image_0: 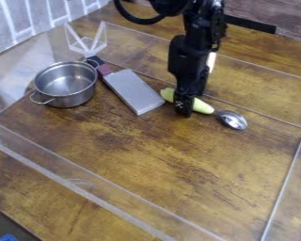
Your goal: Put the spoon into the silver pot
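Note:
My fingertips reach down around the yellow-green handle [201,106], level with the wooden table, so my gripper closes next, which would catch the spoon.
The spoon [213,112] lies on the wooden table at the right, its yellow-green handle pointing left and its shiny bowl [233,120] to the right. My gripper [186,102] hangs straight down over the handle's middle, fingers open and astride the handle. Part of the handle is hidden behind the fingers. The silver pot [65,84] stands at the left, empty, well apart from the gripper.
A flat grey rectangular block [131,90] lies between pot and spoon. A clear plastic stand [86,40] sits behind the pot. Low transparent walls [116,193] ring the wooden table [179,169].

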Motion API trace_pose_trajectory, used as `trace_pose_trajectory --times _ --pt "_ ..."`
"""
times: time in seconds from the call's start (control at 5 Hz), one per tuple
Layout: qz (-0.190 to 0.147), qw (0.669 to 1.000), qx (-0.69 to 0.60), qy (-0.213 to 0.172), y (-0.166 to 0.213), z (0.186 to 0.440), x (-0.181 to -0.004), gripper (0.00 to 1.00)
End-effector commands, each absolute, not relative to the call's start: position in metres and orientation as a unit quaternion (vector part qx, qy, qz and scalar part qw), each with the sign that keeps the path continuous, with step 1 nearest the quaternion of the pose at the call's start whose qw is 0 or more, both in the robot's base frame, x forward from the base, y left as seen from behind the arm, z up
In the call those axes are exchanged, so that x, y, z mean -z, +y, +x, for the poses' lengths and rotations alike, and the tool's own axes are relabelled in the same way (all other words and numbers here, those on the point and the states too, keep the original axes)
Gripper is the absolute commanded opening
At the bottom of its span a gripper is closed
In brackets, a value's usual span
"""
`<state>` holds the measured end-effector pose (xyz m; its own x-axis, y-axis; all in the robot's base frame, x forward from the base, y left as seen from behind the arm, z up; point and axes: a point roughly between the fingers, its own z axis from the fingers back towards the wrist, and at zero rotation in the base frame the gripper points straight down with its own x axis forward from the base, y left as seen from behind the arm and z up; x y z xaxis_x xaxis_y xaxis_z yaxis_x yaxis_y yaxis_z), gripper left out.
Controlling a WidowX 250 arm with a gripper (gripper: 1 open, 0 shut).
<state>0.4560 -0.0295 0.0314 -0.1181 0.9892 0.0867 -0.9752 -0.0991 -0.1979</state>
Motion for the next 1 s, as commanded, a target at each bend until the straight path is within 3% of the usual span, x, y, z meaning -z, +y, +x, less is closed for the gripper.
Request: trace_pose_trajectory --times 0.0,0.4,0.6,0.8 --pt "-0.05 0.649 -0.751 -0.111 -0.026 0.458 -0.04 1.0" --pt "-0.057 0.663 -0.739 -0.103 -0.036 0.458 -0.038 1.0" --pt "-0.058 0.66 -0.742 -0.102 -0.035 0.458 -0.041 0.0" --pt "-0.064 0.656 -0.746 -0.094 -0.031 0.458 -0.054 0.0"
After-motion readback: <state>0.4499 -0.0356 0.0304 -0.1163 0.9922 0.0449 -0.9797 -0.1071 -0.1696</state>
